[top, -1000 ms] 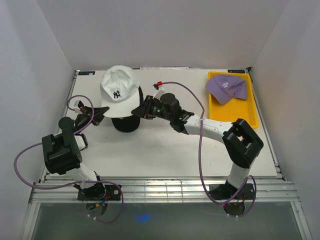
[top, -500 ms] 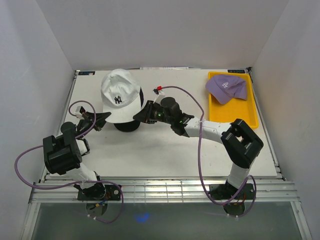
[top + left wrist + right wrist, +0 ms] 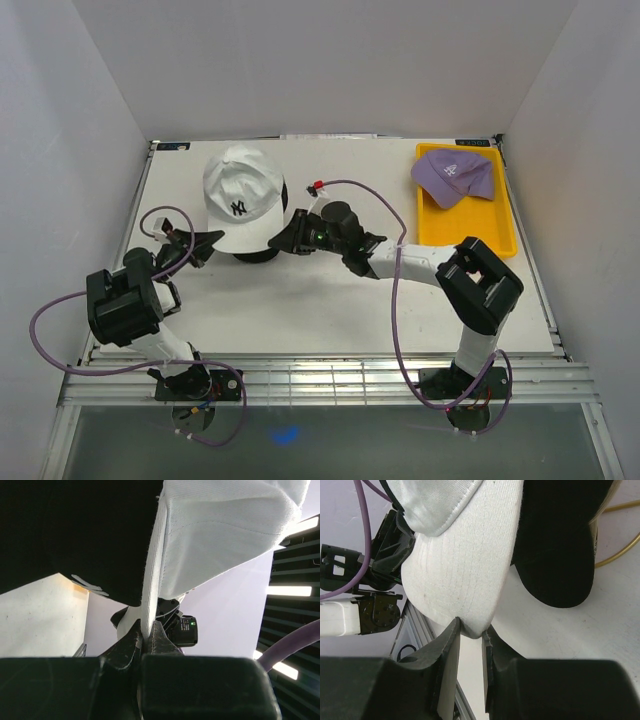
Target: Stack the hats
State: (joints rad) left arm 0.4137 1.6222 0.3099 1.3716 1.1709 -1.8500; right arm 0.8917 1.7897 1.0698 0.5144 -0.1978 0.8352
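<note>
The white cap (image 3: 240, 195) should stay in my right gripper now until I have lowered it about 6 cm and moved it about 4 cm back toward my base. The white cap would end crooked if I opened now.
A white cap (image 3: 240, 195) with a dark logo hangs between both grippers, over a black cap (image 3: 262, 253) that shows only as a dark rim below it. My left gripper (image 3: 206, 243) is shut on the white cap's left edge, and my right gripper (image 3: 283, 238) is shut on its right edge. In the left wrist view the fingertips (image 3: 145, 634) pinch the thin white edge (image 3: 151, 580), with the black cap (image 3: 75, 530) to the left. The right wrist view shows the gripper (image 3: 470, 630) pinching white fabric (image 3: 465, 565), the black cap (image 3: 560, 545) behind. A purple cap (image 3: 452, 174) lies apart.
The purple cap rests in a yellow tray (image 3: 470, 228) at the back right of the table. Purple cables loop beside both arms (image 3: 395, 270). White walls close in the table on three sides. The right arm's elbow (image 3: 482, 285) stands near the tray's front edge.
Both grippers have carried the white cap toward the near side and down over the black cap, so less of the black cap shows. Both grips are unchanged.
</note>
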